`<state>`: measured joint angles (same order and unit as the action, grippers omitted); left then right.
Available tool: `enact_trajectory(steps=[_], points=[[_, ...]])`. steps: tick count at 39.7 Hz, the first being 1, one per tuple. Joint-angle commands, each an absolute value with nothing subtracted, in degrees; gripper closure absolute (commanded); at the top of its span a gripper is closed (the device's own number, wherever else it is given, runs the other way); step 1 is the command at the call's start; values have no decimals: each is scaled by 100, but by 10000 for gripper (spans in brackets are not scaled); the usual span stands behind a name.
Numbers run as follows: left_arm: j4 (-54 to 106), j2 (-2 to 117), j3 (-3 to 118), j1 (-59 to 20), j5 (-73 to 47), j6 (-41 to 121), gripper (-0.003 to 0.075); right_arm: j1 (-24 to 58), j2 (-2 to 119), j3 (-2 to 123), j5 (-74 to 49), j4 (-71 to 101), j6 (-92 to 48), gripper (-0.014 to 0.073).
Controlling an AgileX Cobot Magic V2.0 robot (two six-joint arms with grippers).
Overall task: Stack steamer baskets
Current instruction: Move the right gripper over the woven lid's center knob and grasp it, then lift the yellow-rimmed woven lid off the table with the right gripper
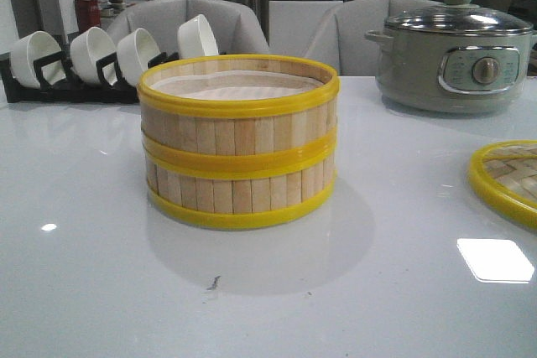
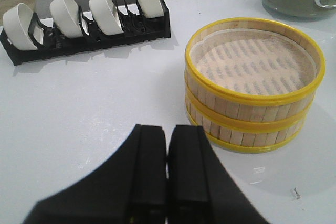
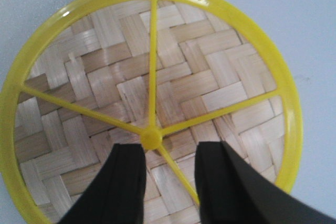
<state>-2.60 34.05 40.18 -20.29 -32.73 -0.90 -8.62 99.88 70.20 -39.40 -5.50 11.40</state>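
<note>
My right gripper's fingertips stop short of the yellow knob (image 3: 151,138) and closing now would miss it, so the gripper should lower about 3 cm toward the knob before it closes.
Two steamer baskets stand stacked in the middle of the white table: the upper basket (image 1: 239,111) sits on the lower basket (image 1: 239,190), with a pale liner (image 2: 252,64) inside the top one. The stack also shows in the left wrist view (image 2: 252,87). My left gripper (image 2: 168,135) is shut and empty, above the table beside the stack. My right gripper (image 3: 169,153) is open and hangs over the flat woven lid (image 3: 94,72), just short of its yellow knob (image 3: 151,138). Neither gripper shows in the front view.
The woven lid (image 1: 508,178) lies at the table's right edge. A grey-green electric pot (image 1: 453,52) with a glass lid stands at the back right. A black rack (image 1: 50,81) with several white bowls (image 1: 96,52) stands at the back left.
</note>
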Motion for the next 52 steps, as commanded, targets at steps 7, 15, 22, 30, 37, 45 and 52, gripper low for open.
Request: enact_trajectory(steps=[7,15,22,30,37,45,52], points=[[-271,3419,4182,-2064,-2838,-149,634,-907,9864,7219,-3816,-531,1106,242],[-271,3419,4182,-2064,-2838,-149,634,-907,9865,7219,-3688,-377,1106,242],[-271,3419,4182,-2064,-2838,-149,634,-902,9865,7219,-3650,-258,1106,242],[-285,3419,4182,-2064,-2838,-149,634,-902,9915,7219,-3636,-256,1106,242],[-298,3419,4182,-2064,-2838,-149,634,-902,10008,7219,-3642,-256,1106,242],[-319,3419,4182,-2064,-2838,-149,634,-902,10047,7219,-3600,-256,1106,242],[-319,3419,4182,-2064,-2838,-149,634,-902,10047,7219,-3498,-251,1106,242]])
